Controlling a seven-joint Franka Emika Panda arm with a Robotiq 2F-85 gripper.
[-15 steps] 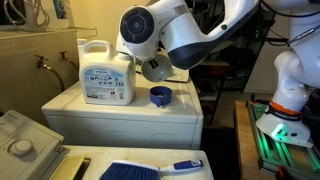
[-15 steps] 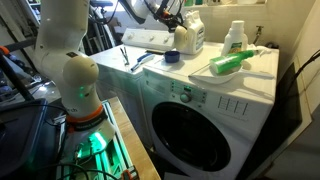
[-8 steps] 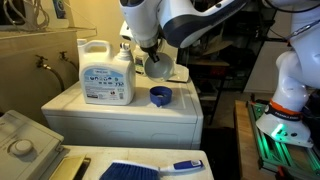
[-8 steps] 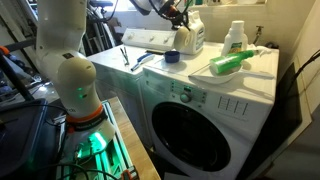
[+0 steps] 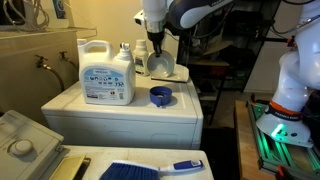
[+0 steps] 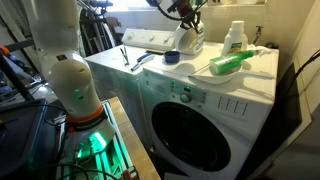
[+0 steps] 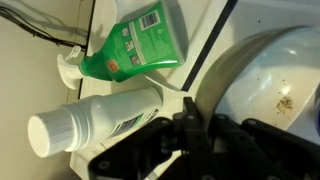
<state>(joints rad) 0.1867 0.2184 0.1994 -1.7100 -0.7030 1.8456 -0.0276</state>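
The bowl (image 5: 166,66) hangs tilted above the washing machine top and would fall onto it if I opened now, so my gripper should first lower the bowl about 13 cm and move it about 5 cm to the right, then let go.
My gripper (image 5: 156,48) hangs over the back of the washing machine top (image 5: 120,112), beside the big white detergent jug (image 5: 106,74). It also shows in an exterior view (image 6: 189,17). It is shut on the rim of a pale white bowl (image 5: 166,66), which hangs tilted below the fingers. In the wrist view the fingers (image 7: 190,128) pinch the bowl wall, and the stained inside of the bowl (image 7: 272,75) fills the right. A blue bowl (image 5: 160,96) sits on the top below the white bowl, apart from it.
A green spray bottle (image 7: 135,42) lies on its side next to an upright white bottle (image 7: 95,115); both show in an exterior view (image 6: 232,62) (image 6: 234,36). A blue brush (image 5: 150,170) lies on a nearer surface. A control panel with a round knob is at the lower left.
The arm has swung away from the camera. The gripper and the white bowl have moved slightly right and back, behind the blue bowl. The jug and bottles have not moved.
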